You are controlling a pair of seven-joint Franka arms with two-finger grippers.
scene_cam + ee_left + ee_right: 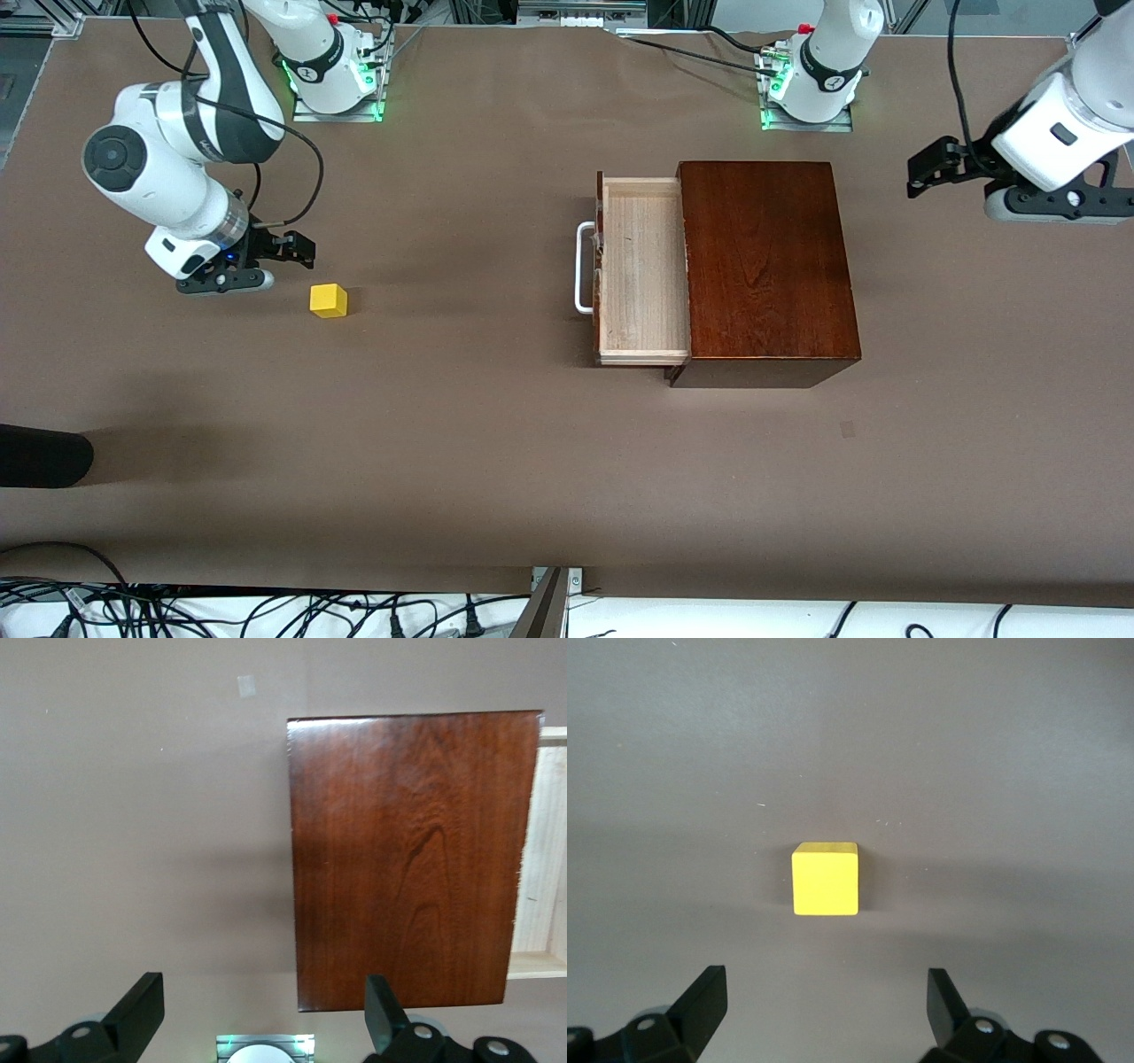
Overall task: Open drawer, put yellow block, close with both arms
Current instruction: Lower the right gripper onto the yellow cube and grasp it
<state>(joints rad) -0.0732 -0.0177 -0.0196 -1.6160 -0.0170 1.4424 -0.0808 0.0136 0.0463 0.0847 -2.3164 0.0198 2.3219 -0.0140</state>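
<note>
My right gripper is going to grab the yellow block by two opposite sides next, to put it in the drawer.
The drawer stands pulled out of the dark mahogany box, its pale tray empty and its white handle pointing toward the right arm's end. The yellow block lies on the table toward the right arm's end. My right gripper hangs open and empty over the table just beside the block; the right wrist view shows the block ahead of the open right gripper. My left gripper is open and empty over the table beside the box's back. The left wrist view shows the left gripper, the box and the tray.
Brown table cover all round. A black object juts in at the table's edge at the right arm's end, nearer the camera. Cables lie along the front edge. The arm bases stand at the back.
</note>
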